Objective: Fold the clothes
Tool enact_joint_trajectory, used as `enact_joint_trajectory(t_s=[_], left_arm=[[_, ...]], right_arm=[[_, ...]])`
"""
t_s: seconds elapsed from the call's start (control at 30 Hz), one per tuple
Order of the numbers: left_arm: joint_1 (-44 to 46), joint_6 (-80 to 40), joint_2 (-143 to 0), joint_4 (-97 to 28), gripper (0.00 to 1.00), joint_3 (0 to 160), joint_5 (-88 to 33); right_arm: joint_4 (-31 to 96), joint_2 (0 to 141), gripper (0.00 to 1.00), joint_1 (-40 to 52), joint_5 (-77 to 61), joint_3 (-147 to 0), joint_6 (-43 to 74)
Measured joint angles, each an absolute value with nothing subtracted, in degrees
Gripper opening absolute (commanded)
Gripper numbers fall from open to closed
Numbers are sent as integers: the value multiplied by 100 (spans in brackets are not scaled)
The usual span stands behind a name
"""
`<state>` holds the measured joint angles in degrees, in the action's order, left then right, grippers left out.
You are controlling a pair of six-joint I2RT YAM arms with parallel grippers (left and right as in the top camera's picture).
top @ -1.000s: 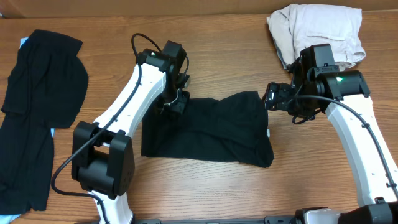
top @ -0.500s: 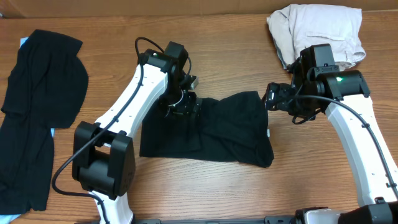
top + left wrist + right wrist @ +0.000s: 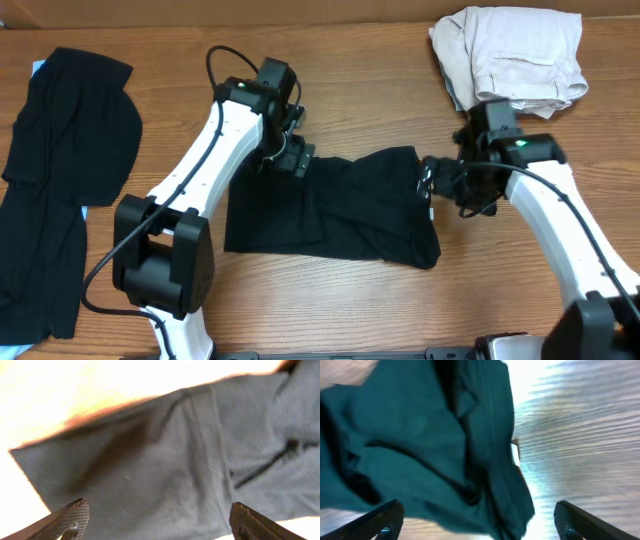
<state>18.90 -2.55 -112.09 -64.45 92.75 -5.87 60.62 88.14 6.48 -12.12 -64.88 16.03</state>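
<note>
My right gripper grabs its bunched outer edge (image 3: pixel 424 211) beside the small white label next, to fold the black T-shirt (image 3: pixel 330 205) inward.
The black T-shirt (image 3: pixel 330 205) lies in a folded, rumpled heap mid-table. My left gripper (image 3: pixel 292 160) hovers over its back left corner, open, nothing between the fingers. In the left wrist view the cloth (image 3: pixel 165 460) fills the frame beneath the gripper (image 3: pixel 157 522), whose fingertips (image 3: pixel 72 515) stand wide apart. My right gripper (image 3: pixel 432 182) is at the shirt's right edge, open as well. The right wrist view shows the bunched fabric (image 3: pixel 420 440), a small white label (image 3: pixel 516 453) and the gripper (image 3: pixel 480 520) above the cloth's edge. More black clothes (image 3: pixel 65 140) lie at the far left.
A beige garment (image 3: pixel 510 50) is piled at the back right, just behind the right arm. A long black piece (image 3: pixel 40 250) stretches along the table's left front. Bare wooden tabletop (image 3: pixel 360 90) shows behind and in front of the shirt.
My left gripper opened and let go of the shirt's back left part, which now lies flat. My right arm lowered toward the shirt's right edge.
</note>
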Motion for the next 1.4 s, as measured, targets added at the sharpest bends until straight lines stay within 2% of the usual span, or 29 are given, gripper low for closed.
enact_joint_trajectory(t_s=[0.27,0.57,0.73,0.87,1.0,1.13,1.17,1.2,1.4], left_arm=[[1761,-242,-11209,-6331,95,9275,-464],[1763,-242,-11209,-6403,96,9275,-440],[1763,-242,-11209,-6427,97,9275,-440],[1763,-242,-11209,-6425,97,9275,-440],[1763,-242,-11209,-6427,97,9275,-440],[1763,-242,-11209,-6425,97,9275,-440],[1763,-242,-11209,-6425,97,9277,-440],[1763,-242,-11209,-6425,97,9275,-440],[1763,-242,-11209,-6425,100,9277,-346]], right_arm=[[5013,9511,100,648,-1280,-5839,1649],[4510,10186,100,639,-1820,-5865,1551],[4456,10259,94,639,-2471,-5872,1271],[4453,10359,77,642,-2954,-5865,1070],[4416,10462,42,642,-3179,-5808,965],[4335,10519,16,642,-3264,-5769,926],[4298,10519,6,642,-3262,-5767,930],[4263,10519,4,642,-3245,-5767,930],[4322,10519,4,469,-2987,-5769,1092]])
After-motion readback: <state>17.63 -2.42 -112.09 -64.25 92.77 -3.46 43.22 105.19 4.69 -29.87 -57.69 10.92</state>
